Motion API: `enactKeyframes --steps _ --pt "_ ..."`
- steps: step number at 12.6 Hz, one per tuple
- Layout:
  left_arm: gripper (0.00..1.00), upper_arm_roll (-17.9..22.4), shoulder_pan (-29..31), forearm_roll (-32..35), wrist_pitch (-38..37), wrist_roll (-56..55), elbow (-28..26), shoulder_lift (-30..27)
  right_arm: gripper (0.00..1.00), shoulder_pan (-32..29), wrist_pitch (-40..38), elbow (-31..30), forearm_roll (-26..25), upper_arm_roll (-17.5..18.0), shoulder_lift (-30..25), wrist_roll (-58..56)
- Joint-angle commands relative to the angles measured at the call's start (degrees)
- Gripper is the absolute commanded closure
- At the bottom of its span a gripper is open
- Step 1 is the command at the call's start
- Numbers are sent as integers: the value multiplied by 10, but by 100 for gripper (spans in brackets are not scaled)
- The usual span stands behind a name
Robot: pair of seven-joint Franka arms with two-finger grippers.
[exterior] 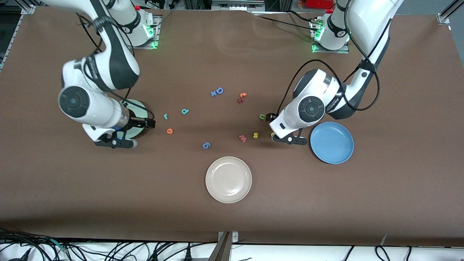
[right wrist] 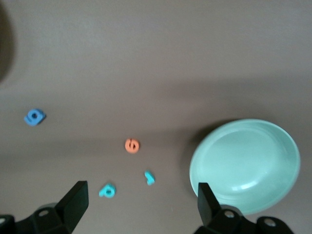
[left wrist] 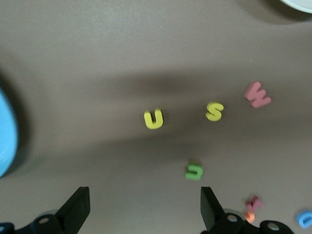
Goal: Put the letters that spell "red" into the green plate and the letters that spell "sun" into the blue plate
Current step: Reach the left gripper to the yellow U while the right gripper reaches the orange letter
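I need to grab the yellow "u" next by its two upright arms with my left gripper. It will then help spell "sun" in the blue plate (exterior: 331, 142) (left wrist: 6, 131).
The teal "r" (exterior: 166, 116), teal "d" (exterior: 185, 111) and orange "e" (exterior: 169, 131) lie on the table beside the green plate (exterior: 142, 112). My right gripper (exterior: 115, 142) hangs open and empty over that plate's edge; its wrist view shows the "e" (right wrist: 131, 145), "r" (right wrist: 149, 178), "d" (right wrist: 107, 190) and green plate (right wrist: 244, 165). The yellow "s" (exterior: 255, 135), olive "u" (exterior: 262, 116) and a yellow letter (left wrist: 153, 119) lie near the blue plate (exterior: 331, 142). My left gripper (exterior: 290, 140) is open and empty above them.
A cream-white plate (exterior: 228, 179) sits nearest the front camera. A pink "w" (exterior: 242, 138), a blue letter (exterior: 206, 145), a blue capital "D" (exterior: 219, 90) and an orange-and-dark-red pair (exterior: 241, 97) are scattered mid-table.
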Motion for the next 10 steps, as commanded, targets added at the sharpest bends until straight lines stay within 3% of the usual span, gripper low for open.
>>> enactKeyframes --steps 1,2,6,10 --pt "0 -1 -7 9 109 -45 -73 0 1 9 43 8 10 -3 45 14" --pt "0 0 -12 23 133 -57 -80 12 1 19 44 7 10 -3 59 19" --pt "0 -2 -21 200 156 -191 -69 53 2 59 103 -28 10 -3 99 65" --pt "0 -2 -17 199 231 -199 -62 76 6 59 180 -84 9 -3 107 61"
